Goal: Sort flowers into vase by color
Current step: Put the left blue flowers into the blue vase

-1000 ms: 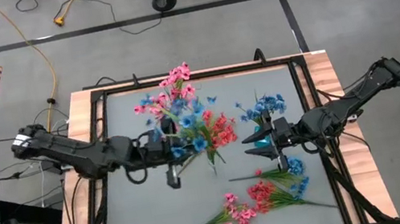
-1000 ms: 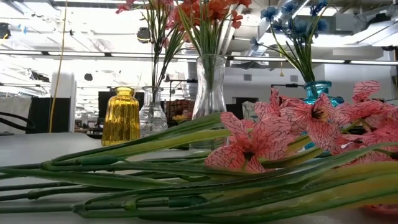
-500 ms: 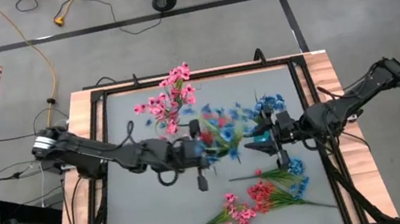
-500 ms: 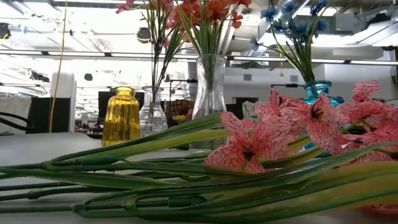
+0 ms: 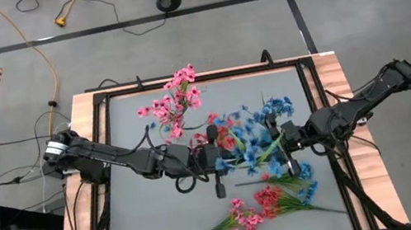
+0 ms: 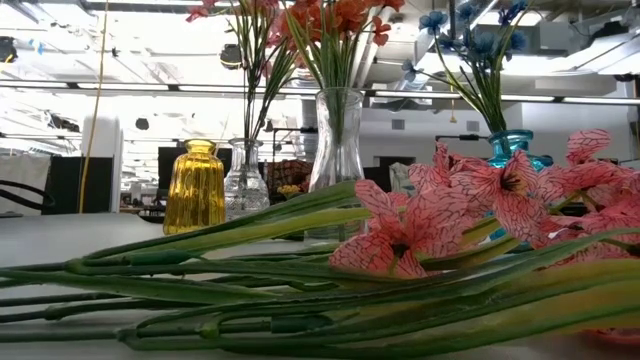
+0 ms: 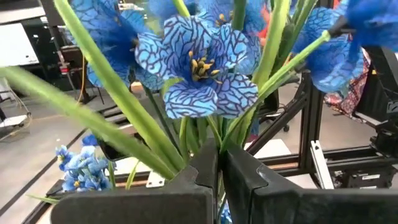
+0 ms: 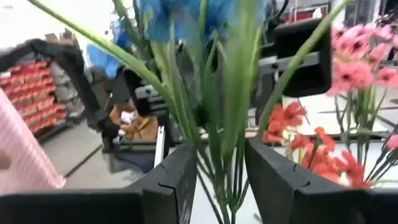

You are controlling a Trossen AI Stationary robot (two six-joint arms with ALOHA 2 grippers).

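Next, my right gripper grabs the blue spray by its green stems. That leaves the blossoms free to show in the blue vase.
My left gripper reaches to the table's middle, shut on a spray of blue flowers. My right gripper is open beside it. Its fingers stand on either side of the spray's green stems; I see no touch. Pink flowers stand in a clear vase, coral ones in a tall clear vase, blue ones in a blue vase. More pink, coral and blue sprays lie flat on the table's near part. My left gripper pinches the blue spray's green stems between its two fingers, just below the blossoms. The fingers come level from the table's left. The spray is lifted clear of the table, and its blossoms fan out past the fingertips toward the right gripper.
A yellow vase stands beside the clear ones, with nothing in it. A black frame runs round the grey table top. The lying sprays fill the near right part, and their stems cross the low view's foreground.
My left gripper has carried the blue spray toward the table's right edge, from beside the vases to the right gripper. The spray's stems now stand between the right gripper's fingers. The right arm has hardly moved.
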